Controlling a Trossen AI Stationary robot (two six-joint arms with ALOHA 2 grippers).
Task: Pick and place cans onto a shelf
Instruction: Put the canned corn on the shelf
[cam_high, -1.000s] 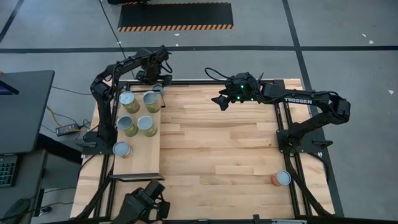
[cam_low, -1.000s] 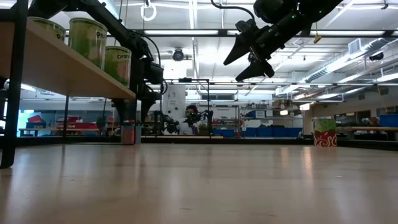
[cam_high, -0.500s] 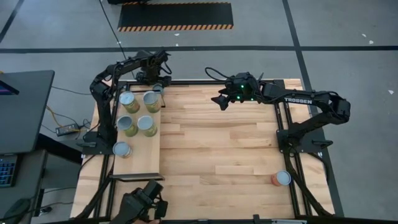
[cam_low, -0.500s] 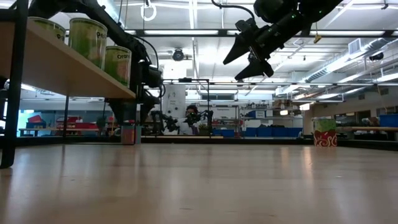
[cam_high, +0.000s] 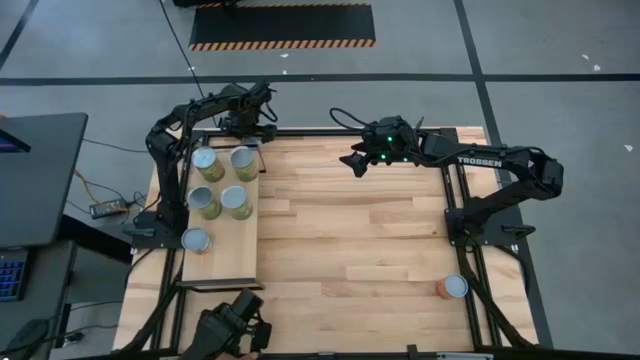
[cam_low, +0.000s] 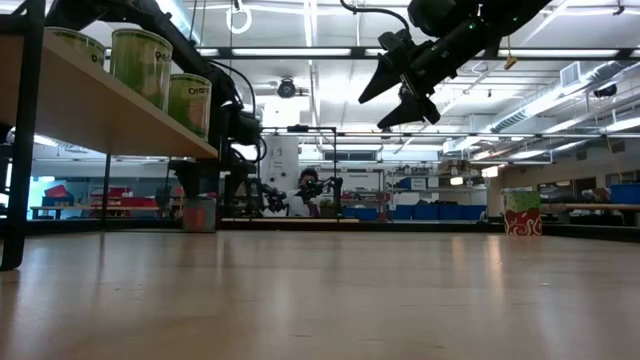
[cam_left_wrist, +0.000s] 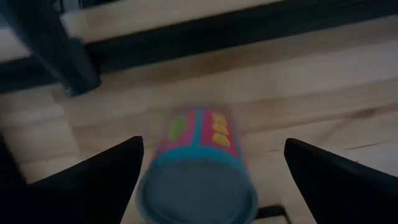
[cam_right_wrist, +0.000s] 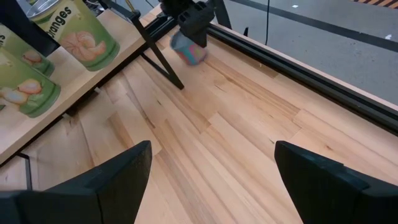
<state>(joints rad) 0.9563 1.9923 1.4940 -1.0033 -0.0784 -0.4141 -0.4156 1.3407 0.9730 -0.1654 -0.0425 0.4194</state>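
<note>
The small can goes onto the shelf: my left gripper should next grab its blue-topped end (cam_left_wrist: 198, 186).
The shelf (cam_high: 225, 262) stands raised along the table's left side. It carries several green-labelled cans (cam_high: 235, 200), which also show in the low view (cam_low: 140, 62). A small can with a blue top and a pink label (cam_left_wrist: 196, 180) stands upright on the table at the far left corner (cam_high: 255, 143). My left gripper (cam_left_wrist: 214, 180) is open just above it, one finger on either side and apart from it. My right gripper (cam_high: 352, 162) is open and empty, raised over the table's far middle (cam_low: 395, 85). An orange-red can (cam_high: 452, 288) stands at the near right.
The shelf's black leg (cam_right_wrist: 158, 65) stands beside the blue-topped can (cam_right_wrist: 188, 50). The table's black frame rail (cam_right_wrist: 280, 59) runs along the far edge behind it. Bare wooden tabletop (cam_high: 350, 240) lies between the shelf and the orange-red can.
My left gripper has come down a little toward the blue-topped can at the far left corner, staying open. My right arm has kept still.
</note>
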